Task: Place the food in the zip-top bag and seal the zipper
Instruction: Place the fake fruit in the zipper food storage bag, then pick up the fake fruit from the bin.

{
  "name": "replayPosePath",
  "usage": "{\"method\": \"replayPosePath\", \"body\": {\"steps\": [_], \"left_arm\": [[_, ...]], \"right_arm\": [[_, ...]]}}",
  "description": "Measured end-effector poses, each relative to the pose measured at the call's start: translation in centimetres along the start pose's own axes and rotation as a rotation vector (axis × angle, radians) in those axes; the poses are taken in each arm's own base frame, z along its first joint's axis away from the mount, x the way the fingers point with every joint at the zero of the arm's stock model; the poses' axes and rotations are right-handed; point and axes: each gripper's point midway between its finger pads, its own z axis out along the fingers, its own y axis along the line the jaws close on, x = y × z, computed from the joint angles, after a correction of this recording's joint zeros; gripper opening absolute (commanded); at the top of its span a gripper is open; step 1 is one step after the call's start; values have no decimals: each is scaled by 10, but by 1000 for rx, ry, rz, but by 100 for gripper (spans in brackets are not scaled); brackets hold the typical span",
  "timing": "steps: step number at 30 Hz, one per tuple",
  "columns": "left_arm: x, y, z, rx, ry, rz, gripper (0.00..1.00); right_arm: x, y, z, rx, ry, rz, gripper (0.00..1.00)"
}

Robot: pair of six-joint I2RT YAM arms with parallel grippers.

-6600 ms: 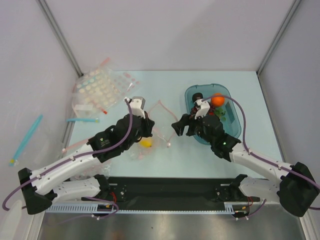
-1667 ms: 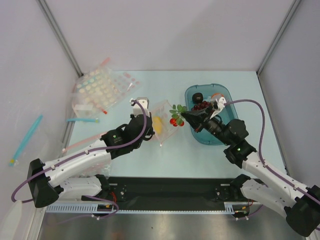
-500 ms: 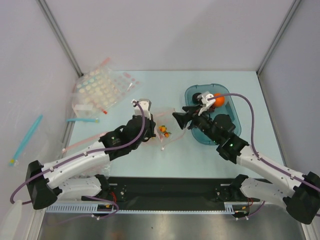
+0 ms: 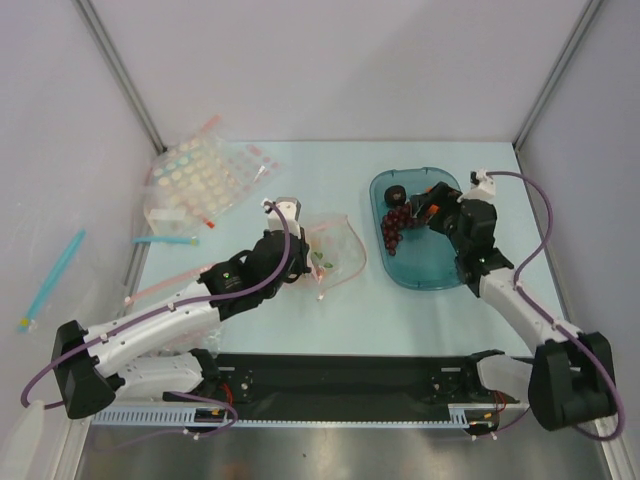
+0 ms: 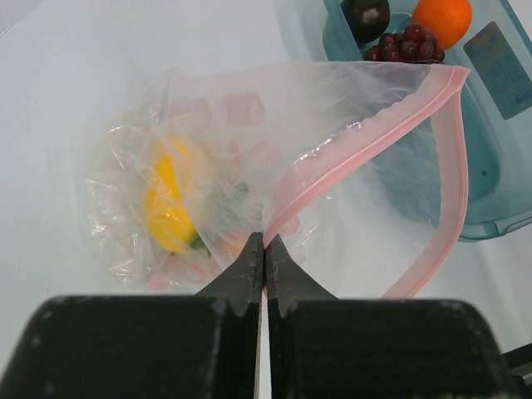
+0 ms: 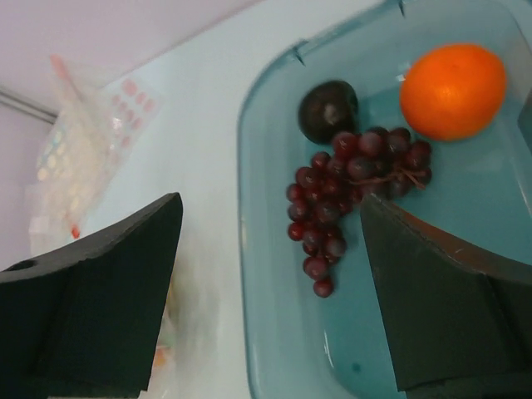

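Observation:
Next, my right gripper grabs the grapes [image 6: 349, 191] by their stem [image 6: 396, 174], which leaves the grapes free to enter the open zip-top bag.
The zip-top bag [image 4: 338, 255] lies open at mid-table, its pale pink zipper [image 5: 376, 131] curving round the mouth. My left gripper [image 4: 297, 256] is shut on the bag's near mouth edge [image 5: 264, 241]. Inside the bag are the yellow lemon piece [image 5: 166, 199] and, faintly, the red-and-green bunch [image 4: 322, 262]. My right gripper [image 6: 270, 249] is open and empty above the teal tray [image 6: 249, 249], over the grapes [image 6: 349, 191]. The plum [image 6: 328, 108] and orange [image 6: 453, 90] lie beside them in the tray [image 4: 425, 272]. The right gripper [image 4: 428, 208] hides most of the orange from above.
Clear bags with pastel dots [image 4: 205, 180] lie at the back left, also seen in the right wrist view [image 6: 83, 158]. A blue-strip bag [image 4: 165, 240] lies near the left edge. Grey walls enclose the table on three sides.
My right gripper carried the red-and-green bunch to the bag's mouth, let it go inside, and drew back over the tray, open. My left gripper kept hold of the bag.

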Motion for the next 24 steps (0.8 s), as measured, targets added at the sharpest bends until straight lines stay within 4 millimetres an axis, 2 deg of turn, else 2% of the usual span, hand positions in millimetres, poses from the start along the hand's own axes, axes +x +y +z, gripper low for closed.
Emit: {"method": "replayPosePath", "body": {"steps": [4,9,14,24], "left_arm": [[0,0,0,1,1,0,0],[0,0,0,1,0,0,0],[0,0,0,2,1,0,0],[1,-4,0,20,7,-3,0]], "right_arm": [[48,-43,25,119,163,106,95],[95,-75,43,214,293,249,99],[111,-87,57,219,321,377,100],[119,-95,94,224,303,447,100]]}}
